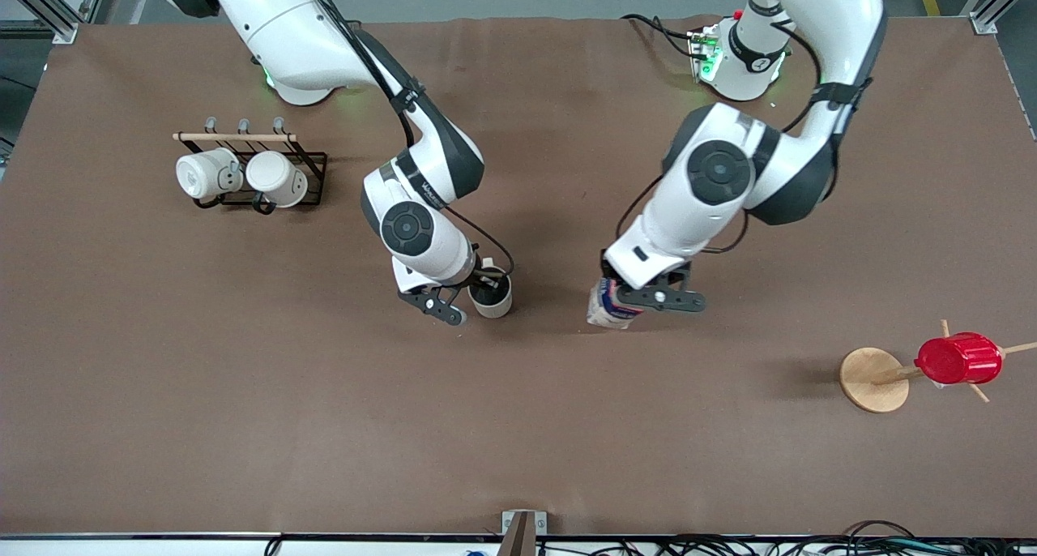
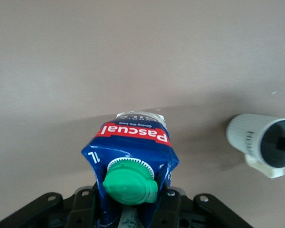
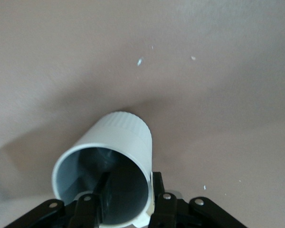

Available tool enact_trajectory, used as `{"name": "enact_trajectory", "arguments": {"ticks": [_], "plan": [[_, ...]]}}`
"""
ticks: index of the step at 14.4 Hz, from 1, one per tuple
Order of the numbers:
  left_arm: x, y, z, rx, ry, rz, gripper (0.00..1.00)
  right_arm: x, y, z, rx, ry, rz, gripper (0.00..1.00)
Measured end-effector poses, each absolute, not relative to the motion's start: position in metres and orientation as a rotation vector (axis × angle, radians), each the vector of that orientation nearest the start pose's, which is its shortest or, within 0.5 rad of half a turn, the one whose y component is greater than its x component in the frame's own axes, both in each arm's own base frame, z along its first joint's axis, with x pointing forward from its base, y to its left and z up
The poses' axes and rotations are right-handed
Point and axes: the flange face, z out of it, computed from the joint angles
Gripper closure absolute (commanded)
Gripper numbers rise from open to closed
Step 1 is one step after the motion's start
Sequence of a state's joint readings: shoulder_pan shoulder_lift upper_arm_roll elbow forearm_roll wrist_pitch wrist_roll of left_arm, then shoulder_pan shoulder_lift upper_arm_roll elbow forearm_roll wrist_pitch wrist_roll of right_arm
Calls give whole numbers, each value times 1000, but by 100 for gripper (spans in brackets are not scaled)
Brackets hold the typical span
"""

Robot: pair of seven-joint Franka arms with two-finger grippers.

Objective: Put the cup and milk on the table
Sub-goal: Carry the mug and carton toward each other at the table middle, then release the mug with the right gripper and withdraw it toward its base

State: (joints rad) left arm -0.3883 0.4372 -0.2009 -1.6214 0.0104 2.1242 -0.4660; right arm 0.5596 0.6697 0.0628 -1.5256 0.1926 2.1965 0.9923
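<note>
The milk's tilted base (image 1: 608, 322) is short of the tabletop spot beside the cup (image 1: 494, 300), so my left gripper should move the milk about 11 cm toward the cup and lower it about 5 cm before releasing it.
The cup (image 1: 494, 300), white with a dark grey inside, is upright at the middle of the brown table (image 1: 243, 394), touching it or just above it. My right gripper (image 1: 484, 285) is opening around its wall by the handle, one finger inside and one outside. The right wrist view shows the cup (image 3: 115, 142) and the gripper (image 3: 130, 199). The milk (image 1: 608, 311) is slightly tilted, a little above the table, beside the cup toward the left arm's end. My left gripper (image 1: 622, 298) is shut on its top. In the left wrist view the gripper (image 2: 133, 211) clamps the carton (image 2: 133, 147) under the green cap; the cup (image 2: 256, 137) shows beside it.
A black rack (image 1: 312, 171) with a wooden bar holds a pair of white mugs (image 1: 243, 177) near the right arm's base. A wooden mug tree (image 1: 873, 379) carries a red ribbed cup (image 1: 960, 359) at the left arm's end, nearer the front camera.
</note>
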Motion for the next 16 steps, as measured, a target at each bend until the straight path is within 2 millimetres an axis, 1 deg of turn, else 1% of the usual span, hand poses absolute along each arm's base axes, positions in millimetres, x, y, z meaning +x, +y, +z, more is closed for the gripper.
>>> {"name": "enact_trajectory", "arguments": {"ticks": [1, 2, 3, 5, 7, 9, 11, 13, 15, 16], "plan": [[572, -379, 377, -3244, 146, -34, 100, 579, 411, 273, -2908, 742, 208, 22], [568, -394, 372, -3248, 113, -24, 100, 583, 405, 284, -2917, 748, 203, 20], [566, -406, 367, -3252, 88, -17, 100, 588, 396, 301, -2937, 750, 190, 19], [563, -426, 358, -3252, 93, -13, 100, 593, 375, 345, -3008, 732, 132, 19], [560, -443, 348, -3251, 72, -8, 100, 597, 346, 394, -3051, 707, 82, 19], [558, -457, 341, -3254, 36, -3, 100, 603, 308, 433, -3067, 664, 75, 19], [556, -466, 334, -3253, 25, 4, 100, 610, 264, 463, -3073, 622, 74, 19], [556, -468, 335, -3250, 27, 2, 100, 616, 215, 494, -3075, 579, 66, 19], [555, -469, 334, -3247, 27, 1, 99, 617, 165, 524, -3077, 520, 49, 19], [555, -470, 334, -3247, 20, 1, 97, 615, 140, 538, -3079, 488, 41, 19]]}}
